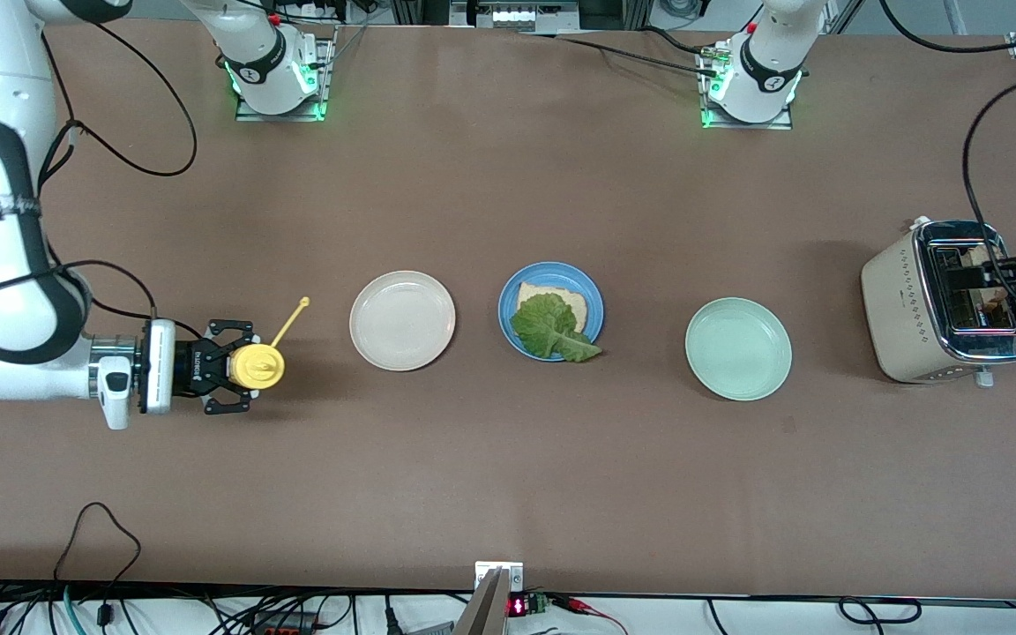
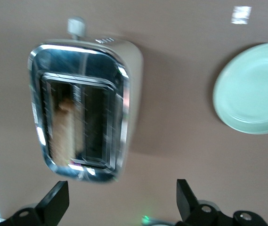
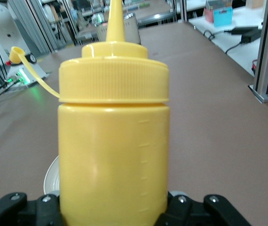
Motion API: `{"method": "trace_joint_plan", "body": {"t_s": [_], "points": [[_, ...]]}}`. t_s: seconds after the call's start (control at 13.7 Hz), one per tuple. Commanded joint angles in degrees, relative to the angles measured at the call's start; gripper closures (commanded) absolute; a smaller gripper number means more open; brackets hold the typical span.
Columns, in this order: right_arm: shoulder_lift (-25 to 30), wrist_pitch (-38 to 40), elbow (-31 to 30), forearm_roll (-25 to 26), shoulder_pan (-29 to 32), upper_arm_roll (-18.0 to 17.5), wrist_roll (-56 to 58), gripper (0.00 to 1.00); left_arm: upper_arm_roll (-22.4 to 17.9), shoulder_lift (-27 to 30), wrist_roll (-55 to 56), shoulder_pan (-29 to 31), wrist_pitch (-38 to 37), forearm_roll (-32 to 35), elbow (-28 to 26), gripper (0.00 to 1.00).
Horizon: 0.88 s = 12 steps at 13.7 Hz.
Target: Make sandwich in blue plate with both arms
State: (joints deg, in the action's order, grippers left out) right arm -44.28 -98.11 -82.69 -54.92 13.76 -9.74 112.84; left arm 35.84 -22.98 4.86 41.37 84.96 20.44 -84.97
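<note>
The bread slice should go on top of the lettuce (image 1: 548, 323) in the blue plate, so my left gripper will next grab it by its crust edge standing out of the toaster slot (image 1: 976, 255).
The blue plate (image 1: 593, 303) sits mid-table, holding a bread slice (image 1: 554, 296) with a green lettuce leaf (image 1: 550, 329) lying on it and hanging over the rim. A second bread slice (image 2: 62, 128) stands in a slot of the toaster (image 1: 918, 304) (image 2: 126, 94). My left gripper (image 1: 1006, 269) (image 2: 122, 200) hangs open over the toaster with nothing between its fingers. Toward the right arm's end of the table, my right gripper (image 1: 250, 366) (image 3: 112, 209) is shut on an upright yellow squeeze bottle (image 1: 261, 365) (image 3: 112, 141), whose tethered cap (image 1: 302, 303) hangs off.
A beige-white plate (image 1: 402, 320) (image 3: 51, 176) lies between the bottle and the blue plate. A pale mint-green plate (image 1: 737, 348) (image 2: 254, 89) lies between the blue plate and the toaster. Black cables trail over the table near both arms.
</note>
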Motion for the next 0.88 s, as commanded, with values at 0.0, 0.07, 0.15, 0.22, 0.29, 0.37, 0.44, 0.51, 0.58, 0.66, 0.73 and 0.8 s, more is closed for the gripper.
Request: {"method": "trace_joint_plan", "body": {"t_s": [0.0, 0.07, 0.15, 0.22, 0.29, 0.37, 0.44, 0.51, 0.58, 0.66, 0.73, 0.8], "points": [[-4.4, 3.53, 0.6, -4.66, 3.54, -1.42, 8.24, 0.78, 1.16, 2.84, -4.05, 4.41, 5.72, 4.24, -6.33, 0.0], [-5.89, 4.49, 0.6, -5.62, 4.33, -1.42, 10.18, 0.78, 1.43, 3.63, -5.98, 6.34, 8.53, 4.34, -8.96, 0.01], [-7.48, 5.89, 0.6, -6.76, 5.47, -1.42, 12.2, 0.78, 1.51, 5.38, -6.61, 7.66, 12.47, 4.34, -12.73, 0.01], [-8.97, 7.13, 0.6, -7.65, 6.27, -1.42, 14.05, 0.78, 1.43, 7.49, -6.61, 8.55, 16.51, 4.34, -16.77, 0.01], [-10.12, 8.01, 0.6, -8.35, 6.97, -1.42, 15.29, 0.78, 1.43, 10.12, -6.7, 9.51, 21.43, 4.34, -21.51, 0.01], [-11.52, 8.63, 0.6, -8.44, 7.76, -1.42, 16.34, 0.78, 1.51, 11.89, -6.88, 11.35, 25.39, 4.34, -24.95, 0.01], [-12.58, 8.98, 0.6, -8.88, 8.38, -1.42, 17.05, 0.78, 1.52, 12.34, -7.75, 12.59, 27.95, 4.34, -26.81, 0.02], [-13.37, 9.42, 0.69, -9.84, 8.56, -1.42, 18.01, 0.78, 1.52, 12.26, -8.97, 13.12, 29.72, 4.34, -27.26, 0.05], [-14.16, 9.69, 0.69, -10.37, 9.08, -1.34, 19.07, 0.78, 1.52, 12.08, -9.77, 13.73, 30.87, 4.34, -27.53, 0.07], [-14.87, 10.04, 0.6, -10.38, 9.44, -1.34, 19.69, 0.76, 1.6, 12.08, -9.86, 14.09, 31.31, 4.34, -28.66, 0.14], [-15.57, 10.13, 0.6, -10.47, 9.7, -1.42, 20.04, 0.75, 1.6, 12.08, -9.87, 14.61, 31.49, 4.26, -29.37, 0.24], [-16.1, 10.21, 0.69, -10.47, 10.14, -1.34, 20.05, 0.72, 1.6, 11.9, -9.87, 14.88, 31.49, 4.26, -29.46, 0.33]]}}
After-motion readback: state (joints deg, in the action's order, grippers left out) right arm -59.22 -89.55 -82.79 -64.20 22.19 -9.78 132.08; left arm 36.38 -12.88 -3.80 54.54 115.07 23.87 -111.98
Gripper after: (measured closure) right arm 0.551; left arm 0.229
